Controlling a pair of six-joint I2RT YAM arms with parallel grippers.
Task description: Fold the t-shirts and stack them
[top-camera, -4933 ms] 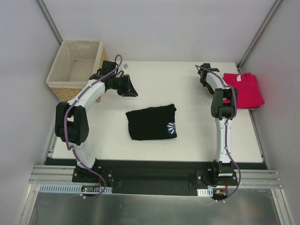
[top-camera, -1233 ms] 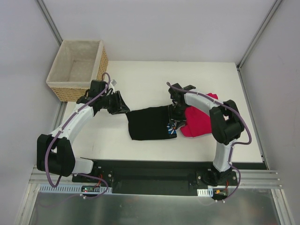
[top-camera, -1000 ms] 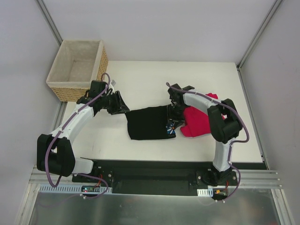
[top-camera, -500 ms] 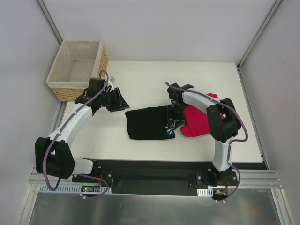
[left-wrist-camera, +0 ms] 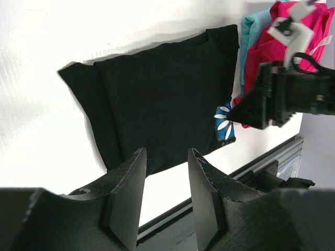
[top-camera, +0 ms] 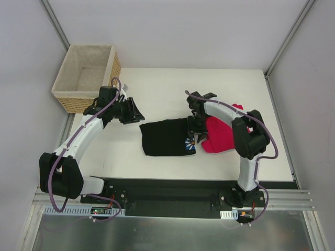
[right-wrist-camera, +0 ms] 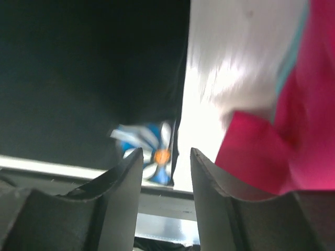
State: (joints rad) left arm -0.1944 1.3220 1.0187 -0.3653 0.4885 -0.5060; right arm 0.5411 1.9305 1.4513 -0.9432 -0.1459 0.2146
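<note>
I'll grab the black t-shirt's daisy-print edge with my right gripper to stack it, leaving my left gripper the opposite edge.
The black t-shirt (top-camera: 163, 137) lies folded in the middle of the table, its blue daisy print (top-camera: 190, 144) at the near right corner. Just right of it the pinkish-red t-shirt (top-camera: 221, 134) lies rumpled. My right gripper (top-camera: 198, 128) hangs open and empty over the narrow gap between them; its wrist view shows black cloth (right-wrist-camera: 89, 68), the daisy (right-wrist-camera: 152, 149) and red cloth (right-wrist-camera: 282, 151). My left gripper (top-camera: 134, 111) is open and empty, off the black shirt's far left corner. The left wrist view shows the black shirt (left-wrist-camera: 167, 99) and the red one (left-wrist-camera: 296, 31).
A wicker basket (top-camera: 114, 67) with pale lining stands at the table's far left corner, close behind my left arm. The metal rail (top-camera: 172, 184) runs along the near table edge. Grey walls close in both sides.
The red shirt went from the far right edge to beside the black one. Over the last second my left gripper drew back from the black shirt; the right barely moved.
</note>
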